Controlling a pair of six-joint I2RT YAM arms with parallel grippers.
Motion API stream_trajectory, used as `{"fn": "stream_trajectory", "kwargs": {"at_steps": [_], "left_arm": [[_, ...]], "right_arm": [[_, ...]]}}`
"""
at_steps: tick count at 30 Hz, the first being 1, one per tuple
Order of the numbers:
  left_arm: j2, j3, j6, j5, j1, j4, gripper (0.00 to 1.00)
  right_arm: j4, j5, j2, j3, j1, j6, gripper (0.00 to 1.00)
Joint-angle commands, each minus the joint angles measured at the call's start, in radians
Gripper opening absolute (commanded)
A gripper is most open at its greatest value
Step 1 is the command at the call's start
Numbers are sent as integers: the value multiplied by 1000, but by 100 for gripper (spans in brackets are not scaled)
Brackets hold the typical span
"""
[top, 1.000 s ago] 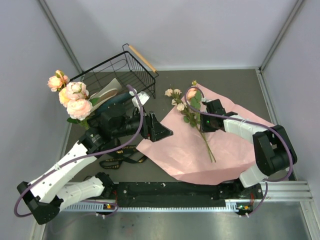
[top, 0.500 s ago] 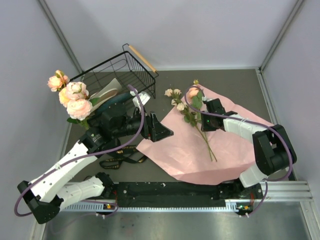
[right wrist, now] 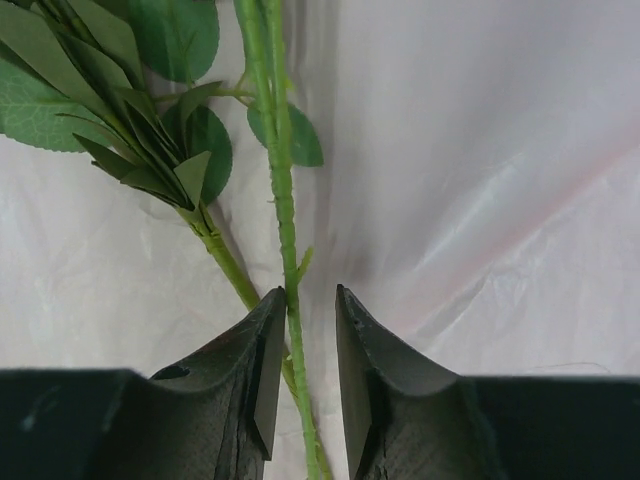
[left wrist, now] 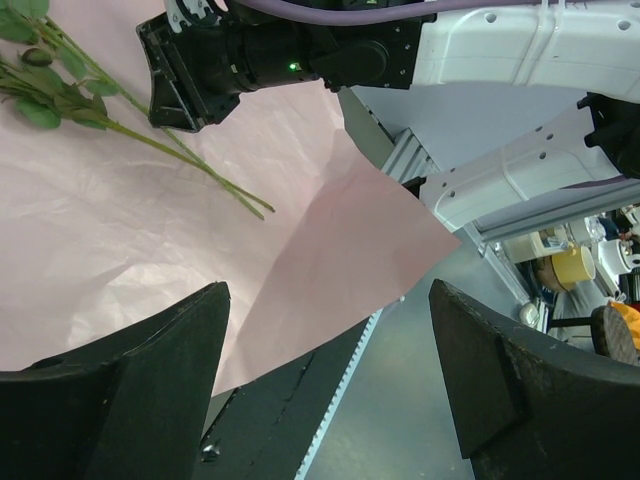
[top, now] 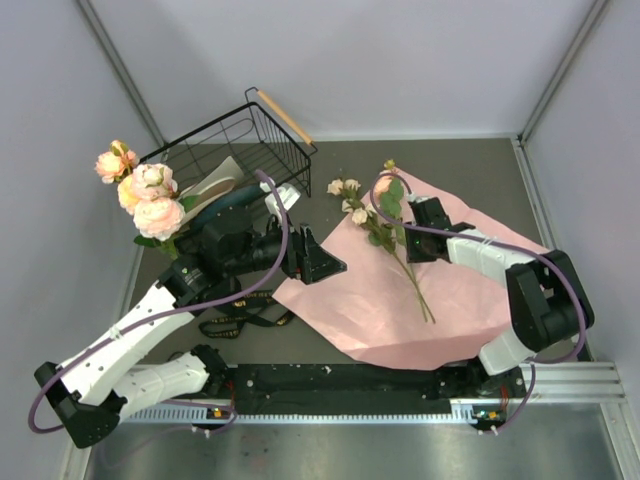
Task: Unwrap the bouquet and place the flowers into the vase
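Observation:
The peach rose's stem runs between the fingers of the right gripper, so the gripper needs to close on the stem. Closing now would hold it now.
The unfolded pink paper (top: 455,300) lies flat on the table's right half. Two of the flowers (top: 384,187), a peach rose and a sprig of small cream roses (top: 345,187), lie on it with long green stems (top: 415,285). My right gripper (top: 403,240) is low over those stems. In the right wrist view its jaws (right wrist: 310,292) stand narrowly apart around one stem (right wrist: 283,200), which touches the left finger only. My left gripper (top: 325,258) hovers wide open at the paper's left edge, holding nothing (left wrist: 328,300). Other roses (top: 150,195) stand upright at far left. I cannot make out the vase beneath them.
A black wire basket (top: 225,135) with a wooden handle stands at the back left. Black ribbon (top: 235,318) lies loose on the table under the left arm. The arms' base rail (top: 350,385) runs along the near edge. Grey walls close in on both sides.
The right gripper has shifted very slightly to the right. The left arm has not moved.

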Motion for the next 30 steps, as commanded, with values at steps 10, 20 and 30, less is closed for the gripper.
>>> {"fn": "stream_trajectory", "kwargs": {"at_steps": [10, 20, 30], "left_arm": [[-7, 42, 19, -3, -3, 8, 87], [-25, 38, 27, -46, -3, -15, 87], [-119, -17, 1, -280, -3, 35, 85]], "right_arm": [[15, -11, -11, -5, 11, -2, 27], [3, 7, -61, 4, 28, -15, 0], [55, -340, -431, -25, 57, 65, 0]]}}
